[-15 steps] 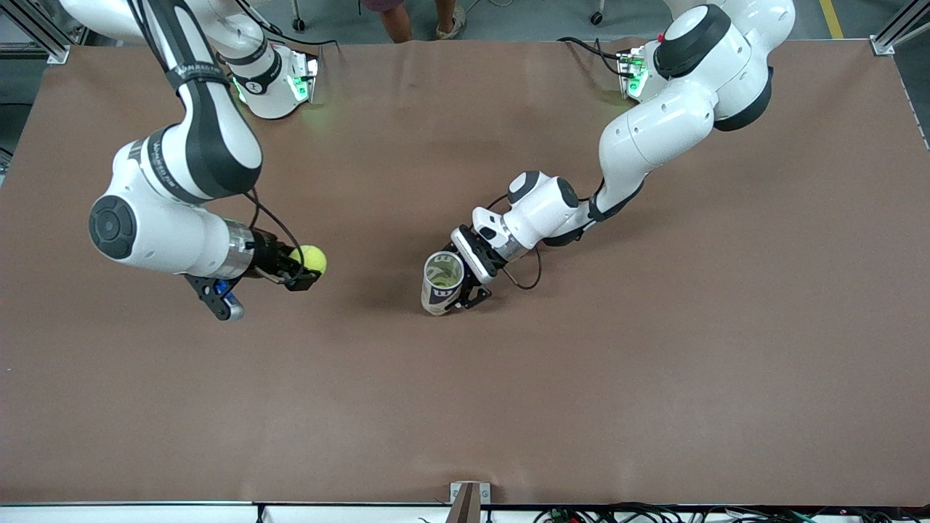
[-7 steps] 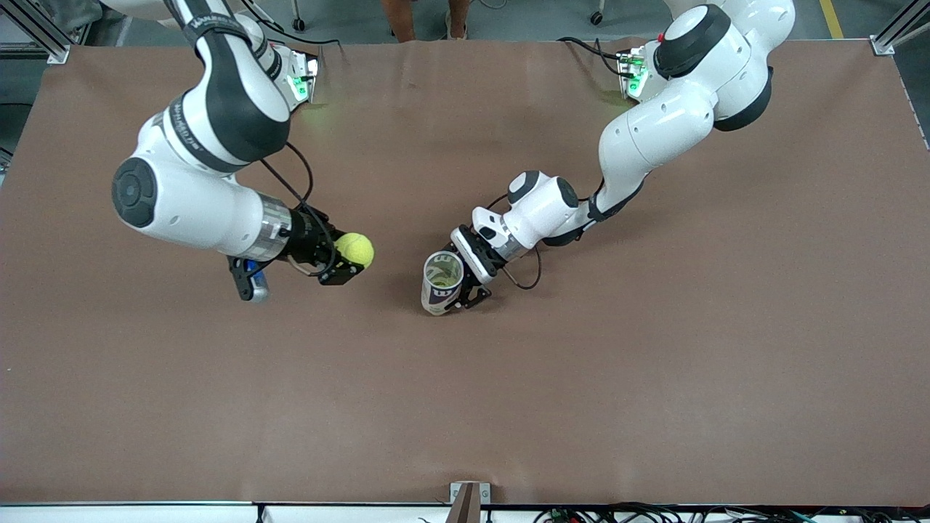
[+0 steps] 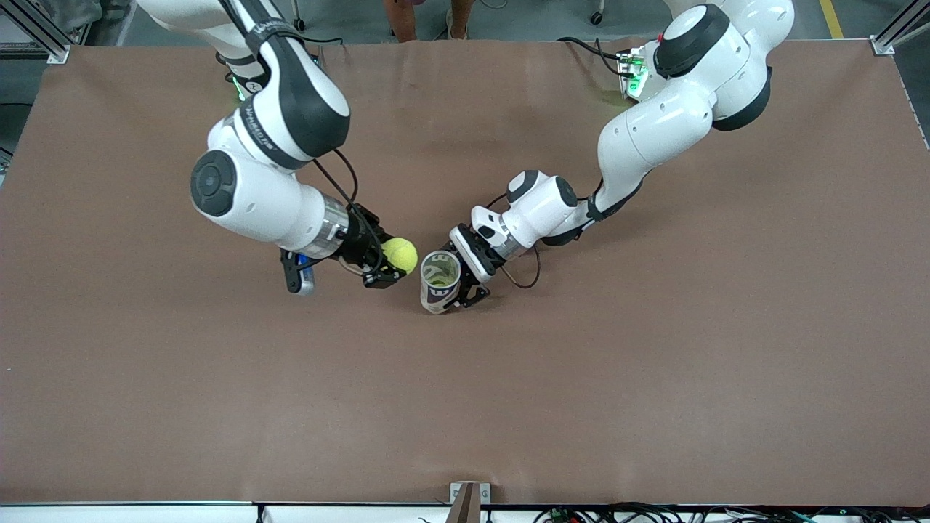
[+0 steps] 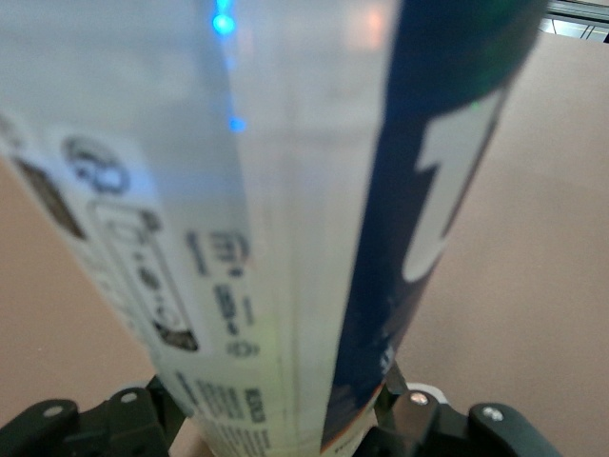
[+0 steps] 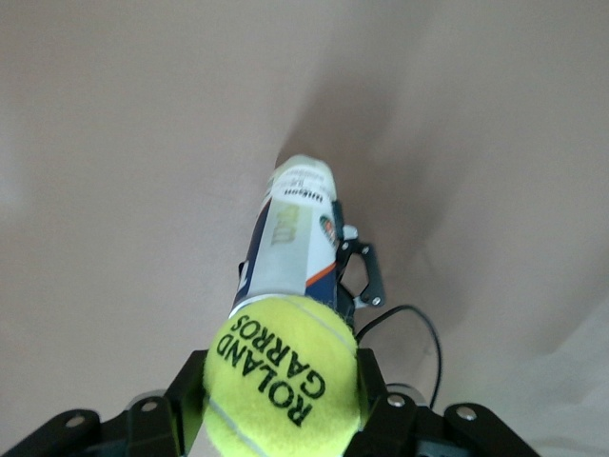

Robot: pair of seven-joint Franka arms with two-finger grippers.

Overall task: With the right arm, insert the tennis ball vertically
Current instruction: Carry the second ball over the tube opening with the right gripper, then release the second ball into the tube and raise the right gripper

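Observation:
The yellow tennis ball is beside the can's opening in the front view and would miss it. I should lower the ball about 7 cm and move it about 3 cm across, toward that opening, before I open my right gripper.
My right gripper is shut on a yellow tennis ball marked ROLAND GARROS. It holds the ball in the air just beside the open mouth of a clear ball can. The can is held tilted above the brown table. My left gripper is shut on the can's side. In the left wrist view the can's clear wall and blue label fill the picture. In the right wrist view the can shows past the ball, with the left gripper on it.
The left arm's cable loops in the air beside its wrist. A metal bracket sits at the table's edge nearest the front camera. The arm bases with green lights stand along the edge farthest from it.
My right arm has swung toward the can, carrying the ball from the right arm's end of the table to just beside the can's mouth. The left gripper and can have stayed still.

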